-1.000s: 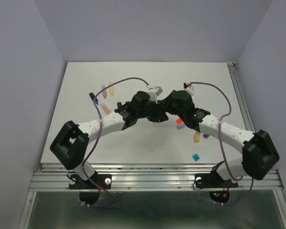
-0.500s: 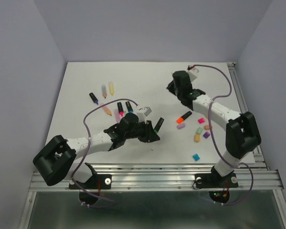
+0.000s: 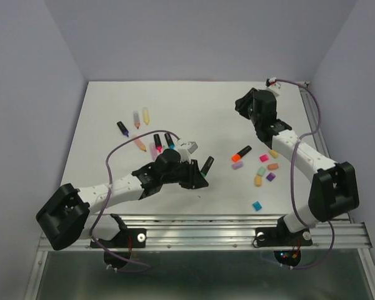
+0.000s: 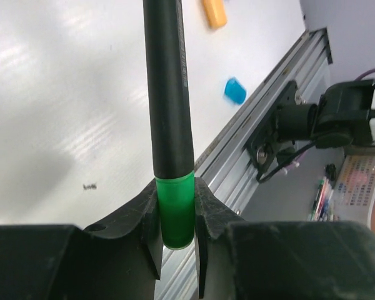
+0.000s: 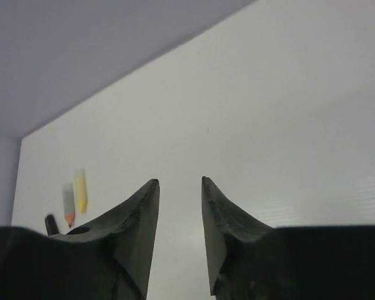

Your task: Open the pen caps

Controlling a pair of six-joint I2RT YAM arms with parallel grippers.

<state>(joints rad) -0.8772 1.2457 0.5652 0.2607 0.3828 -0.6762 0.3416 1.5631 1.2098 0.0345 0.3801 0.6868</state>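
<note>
My right gripper should next grab the pen's black body [image 3: 207,164] and leave the pen's green end to my left gripper, to open the pen's cap.
My left gripper [image 3: 199,177] [image 4: 176,187] is shut on the green end [image 4: 176,212] of a black-barrelled pen [image 4: 169,94] [image 3: 207,165], held low over the table's front middle. The barrel points away from the jaws. My right gripper [image 3: 245,106] [image 5: 179,181] hovers at the back right, its jaws a narrow gap apart with nothing between them. Loose pen caps lie on the right: pink [image 3: 236,165], mint [image 3: 262,170], orange [image 3: 272,166], yellow [image 3: 258,180], purple [image 3: 270,177] and blue [image 3: 257,205] [image 4: 235,90]. A black pen with an orange end [image 3: 241,152] lies beside them.
Several more pens lie at the left: a black one [image 3: 123,128], a grey one [image 3: 136,119], a yellow one [image 3: 146,115] [image 5: 80,190], and others [image 3: 157,140] near my left wrist. The metal rail [image 3: 206,226] [image 4: 250,137] runs along the near edge.
A second ago both grippers met at the table's middle. They have parted: the left drew back towards the front with the pen, and the right swung to the back right.
</note>
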